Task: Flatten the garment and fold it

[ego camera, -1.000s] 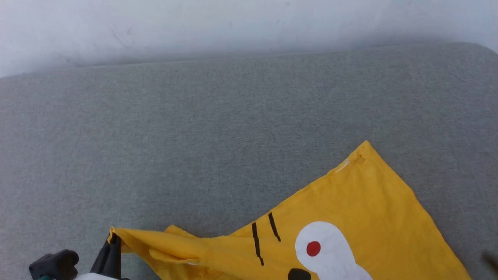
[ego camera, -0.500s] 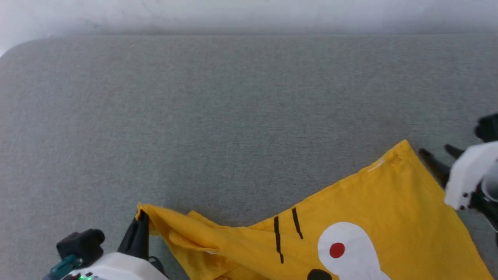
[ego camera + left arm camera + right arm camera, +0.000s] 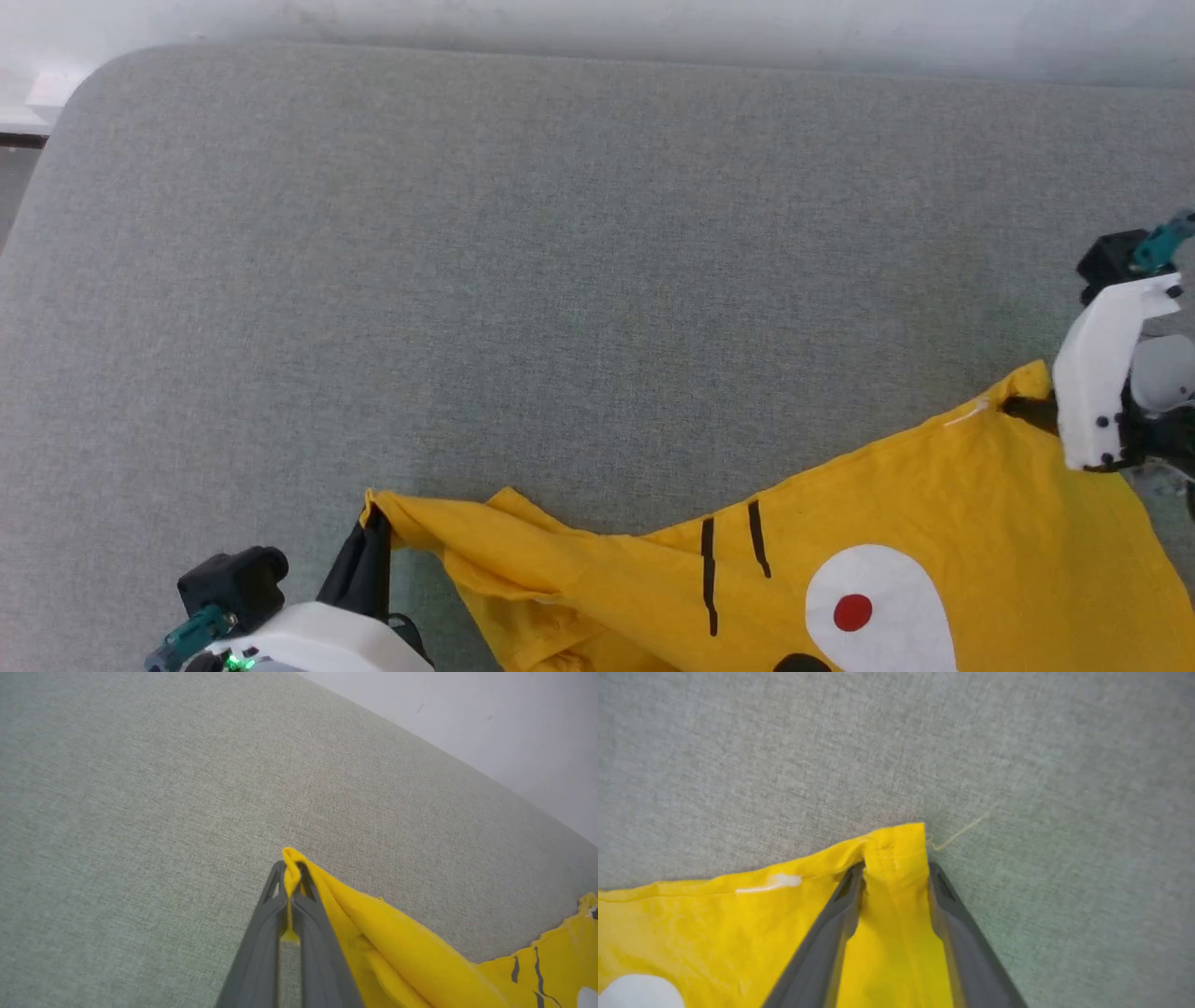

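The garment (image 3: 896, 504) needs to be flattened for folding, so my right gripper should next take hold of it by its hemmed corner with the loose thread (image 3: 1025, 379).
The yellow garment (image 3: 934, 504) lies partly spread on the grey cushion, print up, showing a white patch with a red dot (image 3: 852, 612) and two black stripes (image 3: 733, 546). My left gripper (image 3: 378, 523) is shut on its left corner, and the cloth bunches into folds toward it. In the left wrist view the fingers (image 3: 261, 933) pinch that yellow corner (image 3: 292, 858). My right gripper (image 3: 1027, 411) is at the far right corner. In the right wrist view its jaws (image 3: 894, 868) stand apart, with the hemmed corner (image 3: 896, 849) between them.
A grey fabric surface (image 3: 560, 280) stretches wide behind and left of the garment. Its rounded left edge (image 3: 56, 140) and a white wall (image 3: 653, 19) bound it. A loose thread (image 3: 957, 835) trails from the corner.
The head camera has shifted. My right gripper came in from the right and now straddles the garment's far corner, which has lifted slightly. The left gripper keeps its hold.
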Tool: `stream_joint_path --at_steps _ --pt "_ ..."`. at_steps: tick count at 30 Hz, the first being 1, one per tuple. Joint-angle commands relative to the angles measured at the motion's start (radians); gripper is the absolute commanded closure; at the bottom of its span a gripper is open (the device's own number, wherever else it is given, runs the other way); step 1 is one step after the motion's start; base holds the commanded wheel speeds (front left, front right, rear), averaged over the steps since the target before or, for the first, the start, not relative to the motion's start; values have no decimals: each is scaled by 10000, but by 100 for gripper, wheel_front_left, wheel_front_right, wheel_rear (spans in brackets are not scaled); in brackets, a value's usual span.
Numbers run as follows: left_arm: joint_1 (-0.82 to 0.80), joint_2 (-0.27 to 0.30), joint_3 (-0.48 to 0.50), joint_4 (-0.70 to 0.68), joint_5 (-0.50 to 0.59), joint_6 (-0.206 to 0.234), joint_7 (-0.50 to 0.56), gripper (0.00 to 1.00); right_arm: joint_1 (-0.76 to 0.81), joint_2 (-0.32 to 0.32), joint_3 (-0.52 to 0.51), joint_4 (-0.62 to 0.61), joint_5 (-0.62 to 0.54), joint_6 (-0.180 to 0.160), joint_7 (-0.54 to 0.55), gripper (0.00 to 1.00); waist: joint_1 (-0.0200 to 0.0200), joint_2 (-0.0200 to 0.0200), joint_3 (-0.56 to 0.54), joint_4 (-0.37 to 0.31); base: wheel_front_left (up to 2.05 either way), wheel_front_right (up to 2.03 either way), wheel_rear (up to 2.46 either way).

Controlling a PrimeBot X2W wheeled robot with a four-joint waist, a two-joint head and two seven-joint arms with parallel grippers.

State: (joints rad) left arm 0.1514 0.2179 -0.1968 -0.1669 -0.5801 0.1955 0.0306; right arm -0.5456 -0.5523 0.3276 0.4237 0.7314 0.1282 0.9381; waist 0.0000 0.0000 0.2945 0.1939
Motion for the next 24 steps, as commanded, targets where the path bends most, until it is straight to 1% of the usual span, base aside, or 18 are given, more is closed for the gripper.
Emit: stream_joint_path --at_steps 1,6,10,11,12,14,17,21,24 --pt "-230 44 44 44 -58 -18 -65 100 889 463 718 329 220 25 541 100 0 0 -81 -63 0 0 0" --pt "-312 368 244 -43 19 24 25 100 655 226 815 -331 219 25 377 100 0 0 -487 -380 0 0 0" --pt "-828 917 490 -404 63 -99 365 100 412 -114 410 -1270 278 25 -285 100 0 0 -836 -621 0 0 0" --pt "-828 917 490 -404 63 -99 365 100 412 -114 410 -1270 278 25 -285 100 0 0 -836 -621 0 0 0" --pt "-1111 1072 563 -491 93 -148 446 100 333 -239 230 -1510 238 25 -507 100 0 0 -898 -686 0 0 0" --pt "-1826 1361 732 -586 113 -243 629 100 131 -463 -125 -1904 58 25 -919 100 0 0 -1036 -862 0 0 0" --pt "-3253 1882 887 -295 213 -508 950 100 -318 -559 -642 -2169 -332 25 -1442 100 0 0 -1144 -1212 0 0 0" --pt "-5505 2344 901 828 119 -995 1474 100 -1321 -267 -1063 -1910 -872 25 -2162 100 0 0 -1010 -1767 0 0 0" --pt "-7299 2590 791 2060 252 -1340 1619 100 -2267 38 -1070 -1438 -1220 25 -2900 100 0 0 -766 -2164 0 0 0"
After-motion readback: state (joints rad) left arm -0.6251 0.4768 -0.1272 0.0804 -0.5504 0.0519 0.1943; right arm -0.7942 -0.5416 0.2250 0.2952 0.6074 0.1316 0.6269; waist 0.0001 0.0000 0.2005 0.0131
